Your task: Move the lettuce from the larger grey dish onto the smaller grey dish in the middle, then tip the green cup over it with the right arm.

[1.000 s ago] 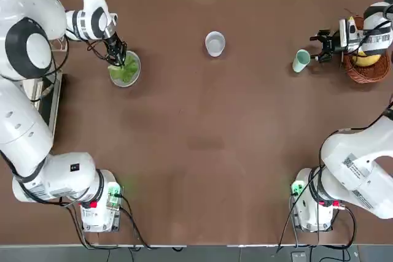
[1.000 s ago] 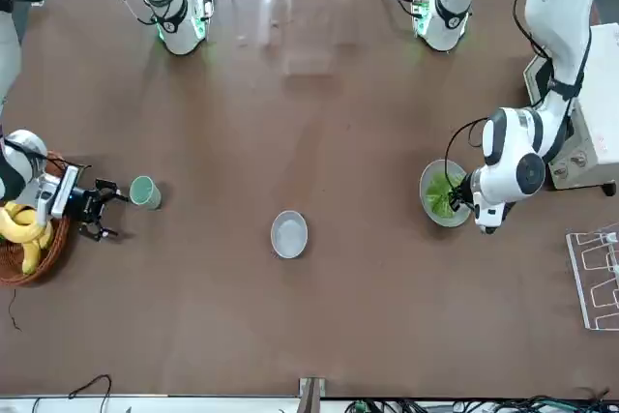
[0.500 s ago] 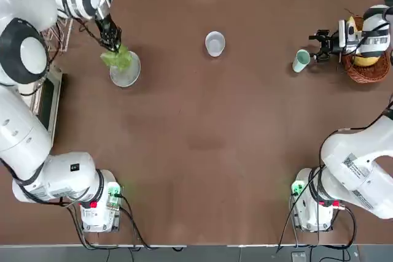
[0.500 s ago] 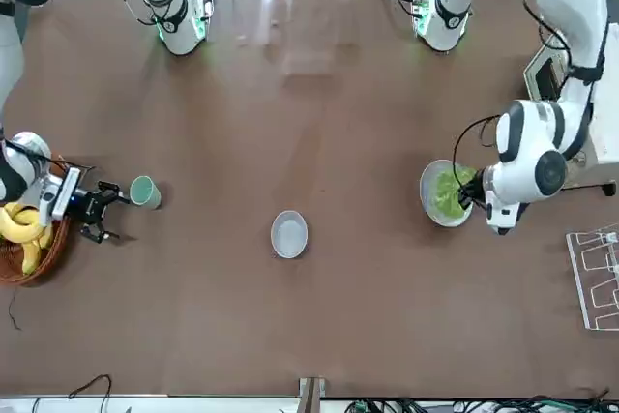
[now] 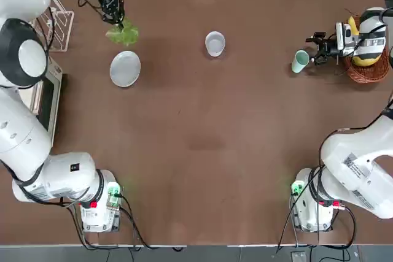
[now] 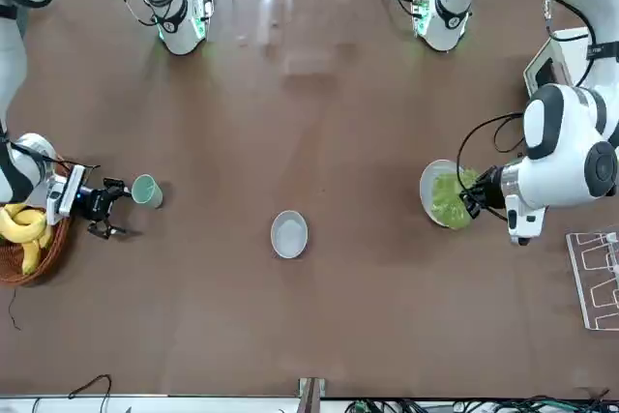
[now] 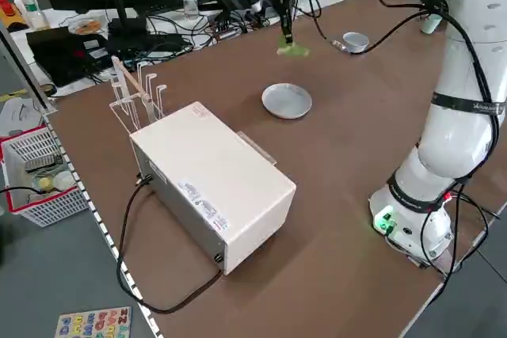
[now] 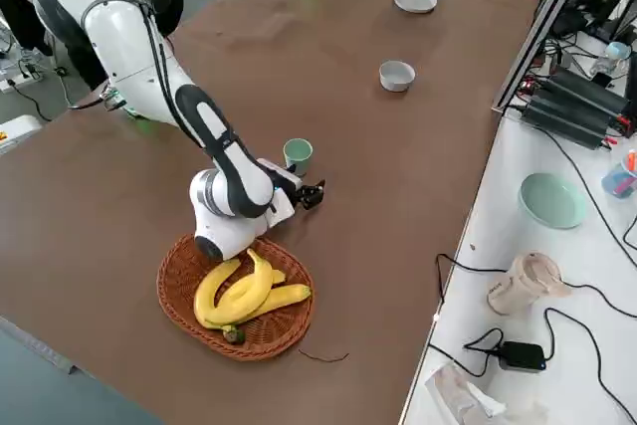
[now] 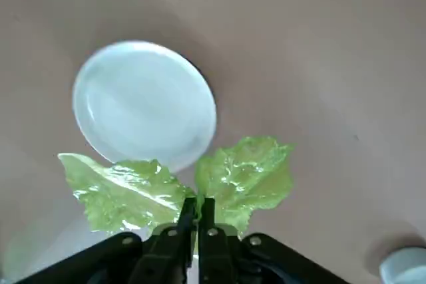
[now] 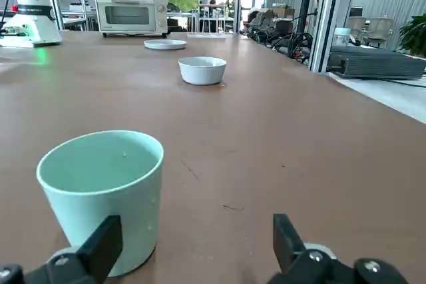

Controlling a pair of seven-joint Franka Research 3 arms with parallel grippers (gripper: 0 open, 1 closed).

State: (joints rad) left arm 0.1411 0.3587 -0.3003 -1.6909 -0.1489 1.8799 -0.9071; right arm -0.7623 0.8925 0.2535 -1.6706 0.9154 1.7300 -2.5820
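I will grab the green cup by its round side (image 6: 145,194) with my right gripper next. Then I can tip it over the lettuce on the smaller grey dish (image 6: 289,234).
My left gripper (image 5: 116,18) is shut on the lettuce (image 5: 123,34), a frilly bright-green clump hanging in the air beyond the far side of the larger grey dish (image 5: 125,69). The left wrist view shows the leaves (image 9: 243,177) pinched above that bare plate (image 9: 143,104). At the table's far middle sits the smaller grey dish (image 5: 215,43), a deep bowl with nothing in it. The green cup (image 5: 300,61) stands upright at the far right. My right gripper (image 5: 319,48) is open and low just behind the cup (image 10: 103,191), which sits off to one side of its fingers.
A wicker basket of bananas (image 5: 366,65) lies right behind the right gripper at the table's right edge. A white box-shaped appliance (image 7: 210,184) and a wire rack (image 5: 55,29) stand along the left edge.
The left gripper has lifted the lettuce off the plate and carried it up and toward the far edge. The plate is now bare. The right gripper has barely moved.
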